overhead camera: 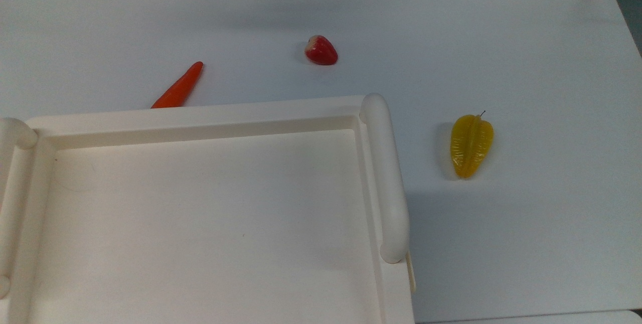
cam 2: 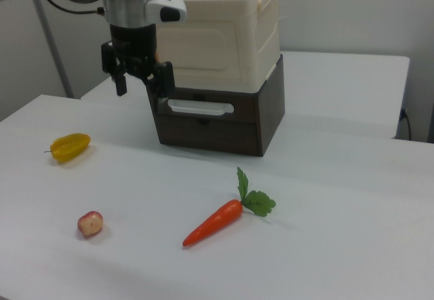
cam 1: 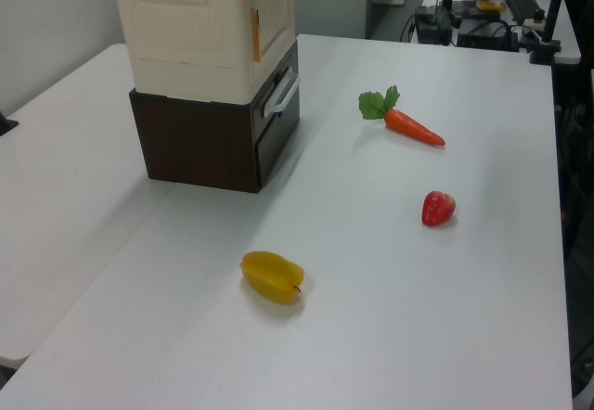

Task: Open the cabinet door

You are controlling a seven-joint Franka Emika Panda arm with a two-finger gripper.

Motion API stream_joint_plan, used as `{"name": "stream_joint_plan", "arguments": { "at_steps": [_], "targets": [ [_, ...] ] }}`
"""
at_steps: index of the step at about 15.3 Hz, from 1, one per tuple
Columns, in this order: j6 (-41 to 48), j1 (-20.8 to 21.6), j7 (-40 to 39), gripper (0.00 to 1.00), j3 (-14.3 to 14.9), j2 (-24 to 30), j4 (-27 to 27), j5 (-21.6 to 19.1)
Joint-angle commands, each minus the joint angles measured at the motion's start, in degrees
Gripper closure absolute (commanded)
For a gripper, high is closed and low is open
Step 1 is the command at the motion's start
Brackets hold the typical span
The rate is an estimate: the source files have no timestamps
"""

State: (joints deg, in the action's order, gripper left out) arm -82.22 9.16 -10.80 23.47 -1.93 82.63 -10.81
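Observation:
Next, my gripper grabs the door by its free edge with the orange patch (cam 1: 255, 35) to swing the cabinet (cam 1: 186, 34) open.
The cream cabinet (cam 2: 224, 35) stands on a dark brown drawer base (cam 2: 217, 127). The cabinet door (cam 2: 203, 50) is the flat front panel with a paler inset face, and it lies flush with the cabinet. In the left view the cabinet door (cam 1: 272, 16) faces the left view's right, with an orange patch on its near edge. My gripper (cam 2: 142, 84) hangs open and holds nothing. It is in front of the door's lower corner at the right view's left, just above the drawer's white handle (cam 2: 196, 108). From above, the cabinet's recessed top with its rounded side rail (overhead camera: 385, 173) shows.
On the white table (overhead camera: 526, 63) lie a carrot (cam 2: 213, 222), a strawberry (cam 2: 90, 223) and a yellow starfruit (cam 2: 70, 146). The top view shows the carrot (overhead camera: 178, 88), the strawberry (overhead camera: 321, 50) and the starfruit (overhead camera: 470, 146) beside the cabinet.

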Motion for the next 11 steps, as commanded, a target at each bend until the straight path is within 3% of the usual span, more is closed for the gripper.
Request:
{"name": "stream_joint_plan", "arguments": {
  "at_steps": [1, 4, 11],
  "targets": [
    [-6.2, 0.6, 1.0, 0.0, -0.2, -0.4, 0.9, -1.9],
    [-12.2, 1.3, 2.4, 0.0, -0.5, -0.8, 0.5, -2.2],
    [-28.3, 10.0, 2.5, 0.0, -0.4, -5.8, 0.8, -2.3]
  ]
}}
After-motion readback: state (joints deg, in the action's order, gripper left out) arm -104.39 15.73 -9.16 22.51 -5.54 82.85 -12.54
